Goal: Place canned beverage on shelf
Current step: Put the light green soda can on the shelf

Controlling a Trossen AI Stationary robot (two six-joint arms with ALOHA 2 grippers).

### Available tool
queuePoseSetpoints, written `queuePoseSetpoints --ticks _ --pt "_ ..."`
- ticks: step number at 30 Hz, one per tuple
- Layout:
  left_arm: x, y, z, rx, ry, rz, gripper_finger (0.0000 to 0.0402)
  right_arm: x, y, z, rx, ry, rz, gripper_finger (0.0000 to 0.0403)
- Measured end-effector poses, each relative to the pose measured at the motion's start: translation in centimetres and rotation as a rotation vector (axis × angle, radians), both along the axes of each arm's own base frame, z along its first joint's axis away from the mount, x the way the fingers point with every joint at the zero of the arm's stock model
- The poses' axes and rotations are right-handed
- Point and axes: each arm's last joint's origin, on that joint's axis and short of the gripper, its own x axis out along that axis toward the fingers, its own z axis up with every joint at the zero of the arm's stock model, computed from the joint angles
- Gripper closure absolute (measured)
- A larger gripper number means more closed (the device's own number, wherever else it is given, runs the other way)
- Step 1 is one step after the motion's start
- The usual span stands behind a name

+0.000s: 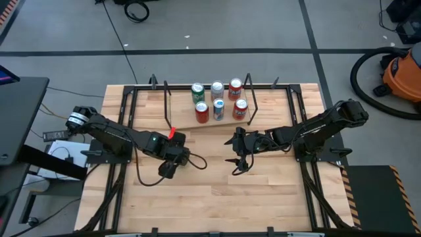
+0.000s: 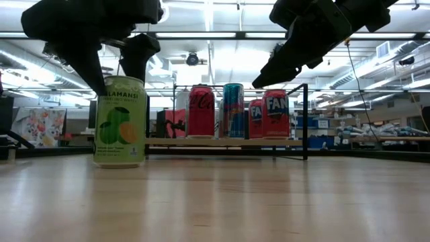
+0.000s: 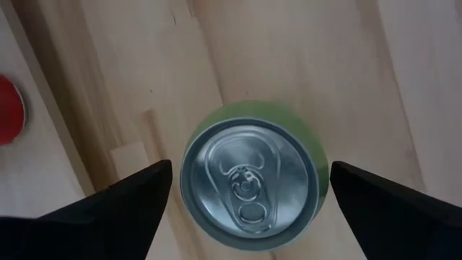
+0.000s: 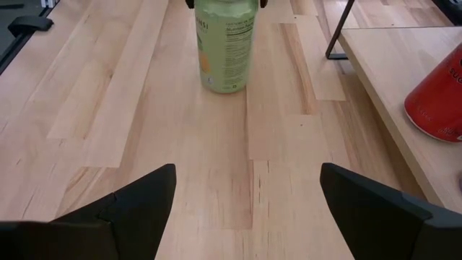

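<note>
My left gripper must next grip the green lime-print can by its top point(image 3: 250, 182) to put it on the shelf.
A green lime-print can point(image 2: 121, 121) stands upright on its base on the plank table, left of centre. My left gripper point(image 1: 168, 164) is open right above it and hides it in the high view. Its two fingers point(image 3: 130, 198) stand on either side of the can's top point(image 3: 253, 184), pointing down, with narrow gaps. My right gripper point(image 1: 237, 161) is open and empty, raised over the table's middle, and its wrist view looks toward the can point(image 4: 226, 43). The shelf point(image 1: 184, 118), a pale board with black rod uprights, holds several cans at the far side.
Red, blue and green cans point(image 1: 217, 99) stand in two rows on the shelf's right part; its left part is bare board. One shelf upright point(image 2: 307, 121) and the board's edge point(image 4: 382, 65) lie near my right gripper. Bare planks point(image 1: 217, 197) stretch toward the near edge.
</note>
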Motion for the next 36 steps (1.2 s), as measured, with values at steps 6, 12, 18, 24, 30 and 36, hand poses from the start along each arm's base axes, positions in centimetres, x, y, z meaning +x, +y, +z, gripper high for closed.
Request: queuePoseSetpoints --ticks 6,12,18,24,30,36 --pt "0.06 -0.02 0.02 -0.021 -0.012 0.043 0.0029 0.00 0.00 0.00 -0.001 0.000 0.001 0.0048" --pt "0.17 0.07 0.06 -0.054 -0.033 0.131 0.0072 0.00 0.00 0.00 0.000 0.000 0.000 0.0048" --pt "0.37 0.33 0.17 -0.149 -0.089 0.402 0.0097 0.00 0.00 0.00 0.000 0.000 0.000 0.0048" --pt "0.47 0.28 0.22 -0.226 -0.123 0.577 0.0094 0.00 0.00 0.00 0.001 0.000 -0.001 0.0048" --pt "0.59 0.12 0.27 -0.237 -0.130 0.558 0.0085 0.00 0.00 0.00 0.001 0.000 -0.001 0.0048" --pt "0.81 0.07 0.29 -0.249 -0.150 0.553 0.0084 0.00 0.00 0.00 0.000 0.000 0.000 0.0048"
